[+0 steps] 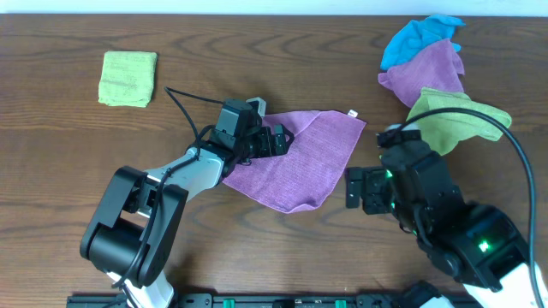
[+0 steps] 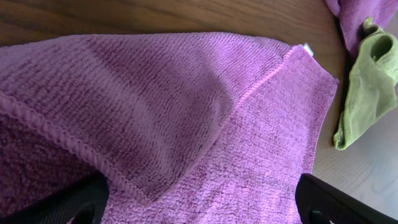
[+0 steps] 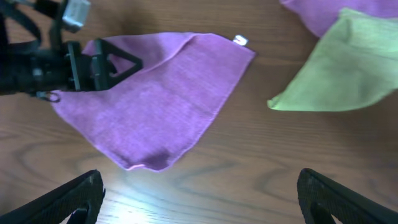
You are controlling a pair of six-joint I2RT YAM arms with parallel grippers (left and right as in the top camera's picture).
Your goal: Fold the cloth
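My left gripper grabs the corner of its folded-over flap [image 2: 148,198] next, to open the lilac cloth [image 2: 205,124] out flat for folding.
The lilac cloth [image 1: 300,162] lies in the middle of the table with one flap folded over along a diagonal, and its white tag [image 1: 352,112] is at the far right corner. My left gripper [image 1: 278,139] hovers over the cloth's left part. In the left wrist view the cloth [image 2: 205,124] fills the picture, and the left gripper [image 2: 202,211] is open with a finger at each side of the fabric. My right gripper [image 1: 360,188] is open above bare wood just right of the cloth. In the right wrist view the right gripper [image 3: 202,205] has nothing between its fingers, and the cloth [image 3: 161,106] lies ahead of it.
A folded lime-green cloth [image 1: 128,78] rests at the far left. At the far right is a heap of a blue cloth [image 1: 419,38], a second purple cloth [image 1: 428,73] and a green cloth [image 1: 454,120], close behind my right arm.
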